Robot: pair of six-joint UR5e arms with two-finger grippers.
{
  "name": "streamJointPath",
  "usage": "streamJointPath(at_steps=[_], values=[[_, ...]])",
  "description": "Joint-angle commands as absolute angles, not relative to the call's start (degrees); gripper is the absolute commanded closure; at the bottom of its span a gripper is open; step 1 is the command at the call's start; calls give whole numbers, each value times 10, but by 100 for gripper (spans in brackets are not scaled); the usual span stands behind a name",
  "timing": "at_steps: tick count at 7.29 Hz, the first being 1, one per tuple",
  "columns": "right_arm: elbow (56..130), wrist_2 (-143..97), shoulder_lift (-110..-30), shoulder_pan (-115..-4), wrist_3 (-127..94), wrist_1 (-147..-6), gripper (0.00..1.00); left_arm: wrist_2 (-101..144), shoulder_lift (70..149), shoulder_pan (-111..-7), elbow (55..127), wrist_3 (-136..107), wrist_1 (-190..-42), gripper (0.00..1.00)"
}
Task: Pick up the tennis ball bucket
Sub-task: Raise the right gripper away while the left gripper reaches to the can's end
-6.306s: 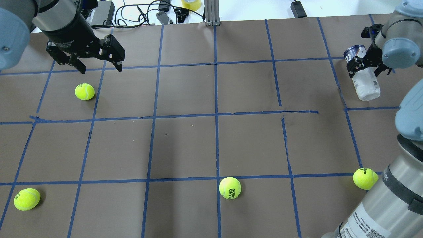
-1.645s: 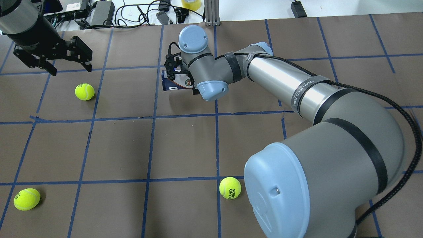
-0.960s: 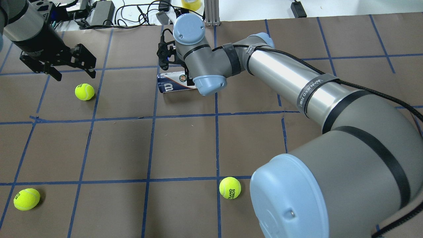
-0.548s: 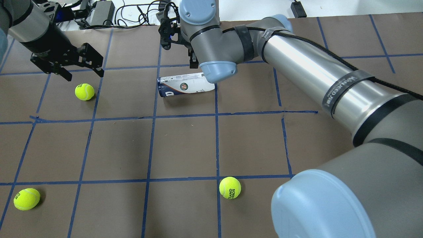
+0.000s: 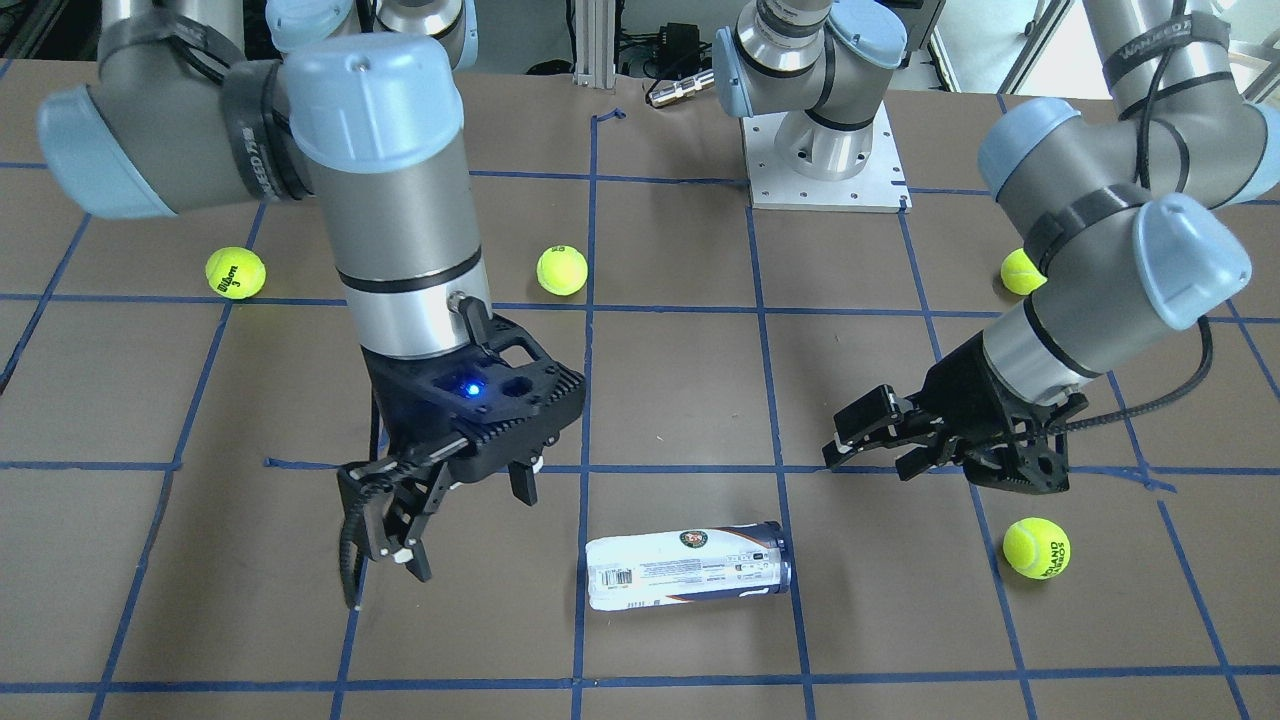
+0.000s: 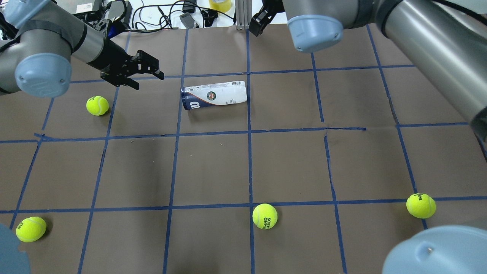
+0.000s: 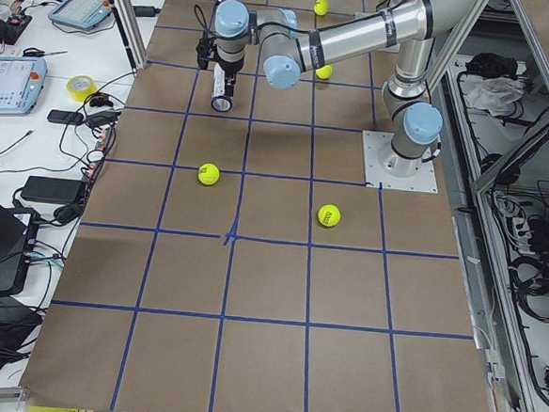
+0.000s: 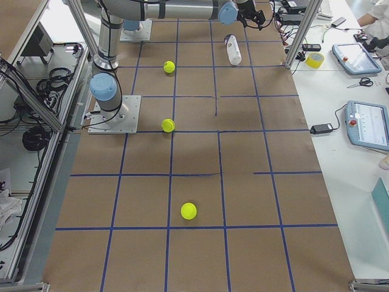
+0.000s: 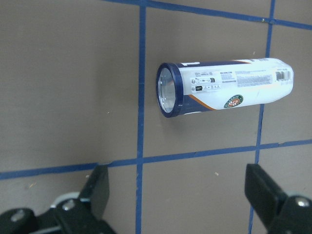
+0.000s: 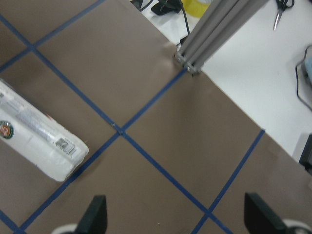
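I need to lift up the tennis ball bucket, so I will next grab the navy rim of its open end with my left gripper.
The tennis ball bucket lies on its side on the brown table at the back middle, navy rim toward the robot's left, and no gripper touches it. It also shows in the front view, the left wrist view and the right wrist view. My left gripper is open and empty, a little to the left of the rim end; in the front view it hovers above the table. My right gripper is open and empty, raised beside the can's closed end.
Four loose tennis balls lie around: one near the left gripper, three along the near side. Cables and boxes and an aluminium post line the far edge.
My right gripper carried the bucket from the far right to the back middle, laid it down, let go and lifted away. My left gripper moved right toward the bucket's rim end.
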State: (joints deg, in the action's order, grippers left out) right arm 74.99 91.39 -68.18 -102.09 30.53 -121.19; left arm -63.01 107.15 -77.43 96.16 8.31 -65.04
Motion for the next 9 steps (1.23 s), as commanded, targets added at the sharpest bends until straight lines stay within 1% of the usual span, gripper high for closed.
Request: streamJointPath(at_steps=[1, 3, 4, 5, 8, 9], values=[[751, 916, -748, -954, 184, -942, 0, -558, 1126, -774, 965, 62, -589, 0], [751, 918, -786, -940, 102, -918, 0, -504, 1172, -774, 962, 60, -570, 0], [754, 918, -794, -940, 15, -915, 0, -498, 1187, -774, 962, 59, -570, 0], [768, 916, -800, -940, -32, -915, 0, -491, 1200, -775, 964, 55, -570, 0], [847, 916, -875, -940, -36, -915, 0, -461, 1233, -780, 965, 50, -570, 0], [857, 916, -879, -940, -35, -917, 0, -461, 1239, -781, 965, 50, -571, 0]])
